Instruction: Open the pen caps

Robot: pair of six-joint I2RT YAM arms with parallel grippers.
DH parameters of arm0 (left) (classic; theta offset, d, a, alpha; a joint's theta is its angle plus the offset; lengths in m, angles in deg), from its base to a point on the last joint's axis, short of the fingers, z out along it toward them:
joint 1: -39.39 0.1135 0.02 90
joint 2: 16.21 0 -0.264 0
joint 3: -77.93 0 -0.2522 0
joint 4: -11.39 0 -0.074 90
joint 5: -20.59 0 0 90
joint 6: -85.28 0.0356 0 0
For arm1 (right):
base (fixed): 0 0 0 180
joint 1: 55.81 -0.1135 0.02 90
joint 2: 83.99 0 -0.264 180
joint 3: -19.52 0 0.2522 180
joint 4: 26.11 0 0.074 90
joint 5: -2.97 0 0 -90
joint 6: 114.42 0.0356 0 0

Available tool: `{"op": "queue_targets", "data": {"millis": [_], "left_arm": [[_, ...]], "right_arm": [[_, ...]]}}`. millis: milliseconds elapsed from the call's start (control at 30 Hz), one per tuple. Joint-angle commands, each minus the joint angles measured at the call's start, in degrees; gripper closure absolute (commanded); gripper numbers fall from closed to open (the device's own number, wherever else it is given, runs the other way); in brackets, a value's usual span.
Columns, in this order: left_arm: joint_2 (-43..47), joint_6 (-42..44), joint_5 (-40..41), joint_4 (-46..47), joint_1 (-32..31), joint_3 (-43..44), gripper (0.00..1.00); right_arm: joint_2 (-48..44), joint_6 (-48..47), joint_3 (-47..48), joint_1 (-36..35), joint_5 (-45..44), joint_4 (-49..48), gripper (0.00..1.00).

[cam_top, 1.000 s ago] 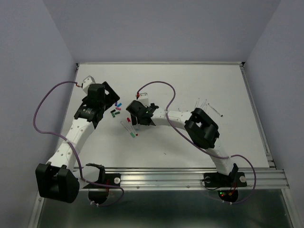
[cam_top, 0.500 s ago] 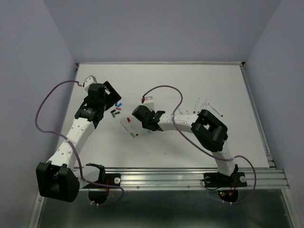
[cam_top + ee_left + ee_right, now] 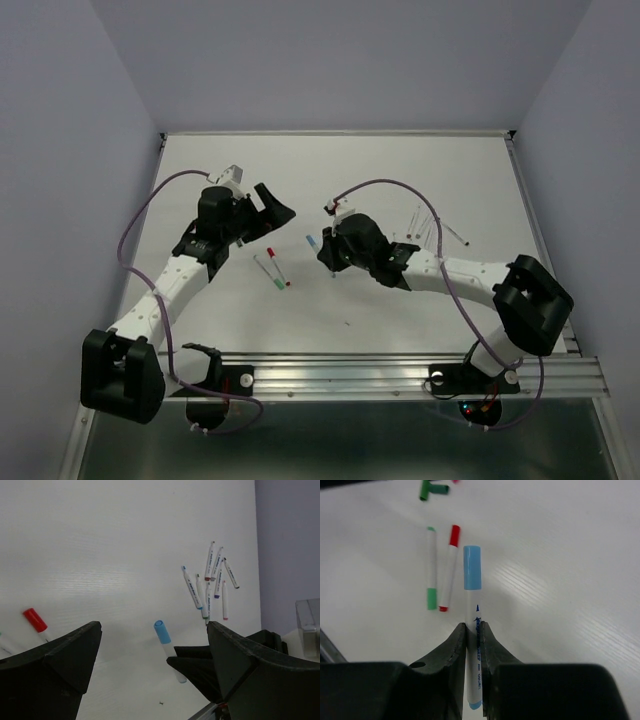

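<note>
Next, my left gripper will take hold of the light-blue pen cap (image 3: 312, 241) to pull the cap open. My right gripper holds the white body of the pen.
My right gripper (image 3: 473, 630) is shut on the white barrel of a pen whose light-blue pen cap (image 3: 472, 567) still sits on its end, held above the table. From above, that cap (image 3: 312, 241) points toward my left gripper (image 3: 272, 210), which is open a short way off. In the left wrist view the blue cap (image 3: 161, 631) hangs between the wide left jaws without touching them. Loose green pen caps (image 3: 432, 489) lie at the far edge of the right wrist view.
A red-capped pen (image 3: 270, 262) and a green-capped pen (image 3: 278, 281) lie side by side on the table below the grippers. Several uncapped pens (image 3: 430, 222) lie at the back right. A cable loops over the right arm.
The right gripper has shut on the blue-capped pen, lifted it and drawn back to the right. The left arm has swung right toward it, over the loose caps, still open.
</note>
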Motion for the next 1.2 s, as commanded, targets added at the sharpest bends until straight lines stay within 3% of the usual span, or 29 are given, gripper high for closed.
{"op": "queue_targets", "data": {"millis": [0, 300, 400, 433, 667, 1000, 1067, 1167], "left_arm": [[0.26, -2.34, -5.14, 8.10, -2.92, -0.19, 0.01], [-0.80, -5.50, -3.47, 11.53, -7.49, 0.51, 0.08], [-1.32, -5.77, -3.11, 11.71, -8.20, 0.69, 0.16], [-1.50, -5.94, -3.03, 11.88, -8.29, 0.69, 0.23], [-1.33, -6.47, -2.23, 12.32, -8.46, 0.51, 0.27], [-0.89, -7.79, -3.47, 14.43, -8.90, -0.10, 0.63], [-0.71, -7.79, -3.12, 14.25, -8.90, -0.19, 0.66], [-0.53, -7.96, -2.24, 13.82, -8.99, -0.28, 0.81]], "right_arm": [[-3.98, -2.91, -0.49, -0.13, 5.65, -9.95, 0.99], [-5.83, -3.18, 0.83, -0.13, 5.56, -14.09, 0.99], [-6.19, -3.26, 1.00, -0.13, 5.30, -14.70, 0.99], [-6.36, -3.09, 0.92, -0.13, 4.86, -14.96, 0.99], [-8.73, -2.65, -0.84, -0.13, 4.42, -16.99, 0.99], [-7.86, -3.52, -0.14, -0.13, 4.42, -17.87, 0.99], [-7.77, -3.79, -0.23, -0.13, 4.42, -17.61, 0.99], [-7.95, -4.23, -0.23, -0.13, 4.85, -16.64, 0.99]]}}
